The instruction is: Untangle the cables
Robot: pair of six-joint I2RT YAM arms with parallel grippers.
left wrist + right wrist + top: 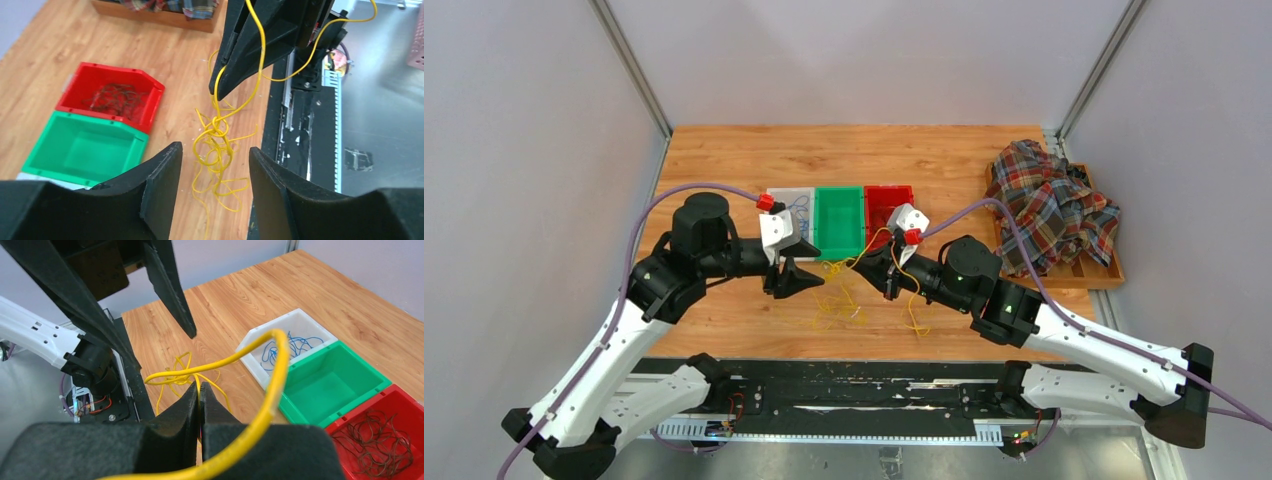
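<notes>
My left gripper reaches the yellow cable next and grabs its looped part near the knot (834,268) (217,125), leaving the cable's loose ends free to untangle.
A tangle of thin yellow cables (839,300) hangs above the wooden table between my two grippers. My right gripper (892,285) is shut on one yellow cable and holds that strand up; the strand runs down to the knot (217,125). In the right wrist view the pinched cable passes between the closed fingertips (200,386) and a loop arcs over the fingers (272,385). My left gripper (789,280) is open and empty, just left of the tangle. In its wrist view the yellow tangle (216,160) shows between its spread fingers. Blue cables (290,345) lie in the white bin, dark cables (382,442) in the red bin.
Three bins stand in a row behind the tangle: white (776,196), green (839,222), red (909,192). A plaid cloth (1049,205) lies on a wooden tray at the right edge. A black rail (864,385) runs along the table's near edge.
</notes>
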